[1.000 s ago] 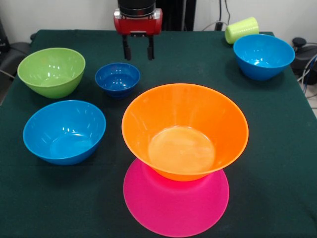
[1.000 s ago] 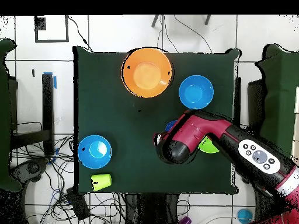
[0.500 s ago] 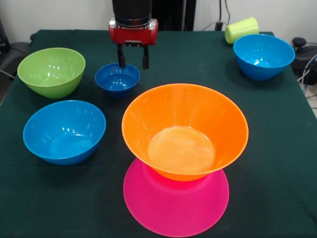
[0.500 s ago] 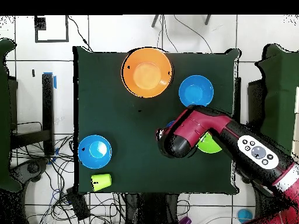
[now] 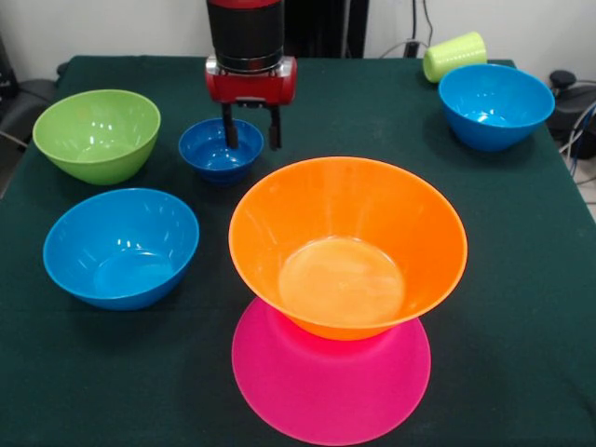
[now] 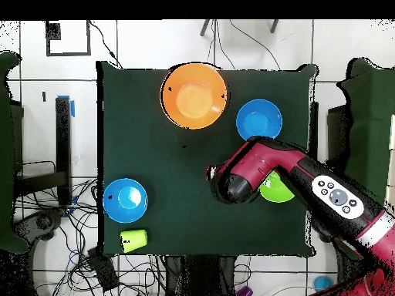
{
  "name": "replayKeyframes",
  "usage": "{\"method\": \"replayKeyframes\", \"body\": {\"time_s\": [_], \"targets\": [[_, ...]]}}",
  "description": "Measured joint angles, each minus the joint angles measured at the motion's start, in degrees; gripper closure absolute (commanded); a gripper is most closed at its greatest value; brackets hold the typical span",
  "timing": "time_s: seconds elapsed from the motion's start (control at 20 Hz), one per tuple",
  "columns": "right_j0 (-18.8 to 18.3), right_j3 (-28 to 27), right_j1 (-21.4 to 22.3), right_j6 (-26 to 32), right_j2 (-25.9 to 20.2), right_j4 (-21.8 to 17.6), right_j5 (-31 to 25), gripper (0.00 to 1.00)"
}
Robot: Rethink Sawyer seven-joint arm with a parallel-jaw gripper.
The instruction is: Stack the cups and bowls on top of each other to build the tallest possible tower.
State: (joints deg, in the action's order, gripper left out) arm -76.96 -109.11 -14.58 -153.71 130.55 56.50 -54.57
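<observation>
My gripper grabs the rim of the small dark-blue bowl next, to stack it into the big orange bowl.
My gripper is open and low over the small dark-blue bowl. One finger hangs inside the bowl and the other finger is outside its right rim. From overhead the arm hides this bowl and the gripper. The big orange bowl stands upright on the upturned pink bowl. A green bowl sits far left in the front view. Two medium blue bowls stand apart. A yellow-green cup lies on its side.
The table's dark green cloth carries everything. Overhead, the blue bowls flank the arm. Cables and black gear lie just off the table's right edge in the front view.
The gripper has come down and forward from behind the small dark-blue bowl. Its fingers now straddle that bowl's right rim. No bowl has moved.
</observation>
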Motion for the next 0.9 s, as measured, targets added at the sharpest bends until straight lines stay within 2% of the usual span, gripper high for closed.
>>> {"method": "replayKeyframes", "body": {"time_s": [0.9], "targets": [[0.5, 1.7, -1.5, 0.0, 1.2, -0.4, 0.1, 0.00]]}}
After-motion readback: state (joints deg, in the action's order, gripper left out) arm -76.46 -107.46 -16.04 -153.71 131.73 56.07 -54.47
